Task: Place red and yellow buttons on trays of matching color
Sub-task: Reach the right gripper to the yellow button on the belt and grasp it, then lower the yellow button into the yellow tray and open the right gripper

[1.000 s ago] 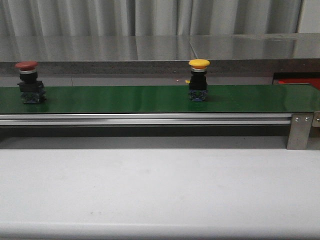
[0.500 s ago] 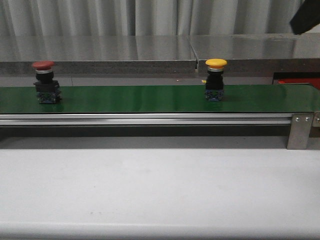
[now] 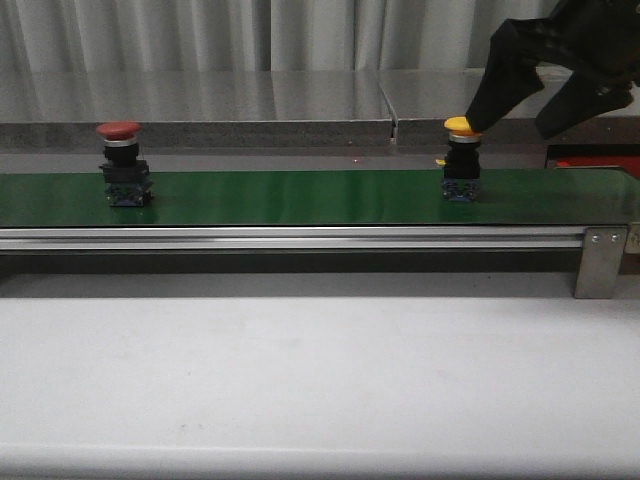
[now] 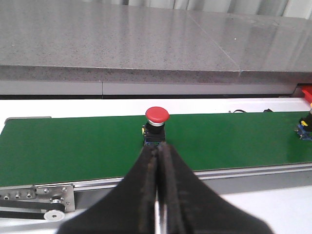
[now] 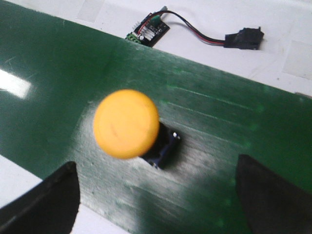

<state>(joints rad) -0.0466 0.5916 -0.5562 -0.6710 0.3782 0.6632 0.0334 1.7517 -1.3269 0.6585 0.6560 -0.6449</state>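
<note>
My fingers are high at the yellow cap's top [image 3: 462,124] in the front view, so my right gripper isn't ready to close on the yellow cap yet. It should come down first.
A red button [image 3: 119,163] with a black base stands on the green belt [image 3: 300,197] at the left. The yellow button [image 3: 461,160] stands on the belt at the right. My right gripper [image 3: 510,130] hangs open just above and behind the yellow button, one finger touching its cap's edge in the front view. From the right wrist, the yellow cap [image 5: 126,123] lies ahead of the open right gripper [image 5: 155,168]. My left gripper [image 4: 158,146] is shut and empty, its tips in line with the red button [image 4: 157,115]. A sliver of red tray [image 3: 596,163] shows beyond the belt's right end. No yellow tray is in view.
The belt runs on an aluminium rail [image 3: 290,238] with a bracket [image 3: 600,262] at its right end. A white table [image 3: 320,380] lies in front, a grey stone ledge [image 3: 250,100] behind. A small circuit board [image 5: 148,29] with a cable lies beside the belt.
Both buttons have travelled to the right along the belt. My right gripper has come down into the front view from the upper right, over the yellow button.
</note>
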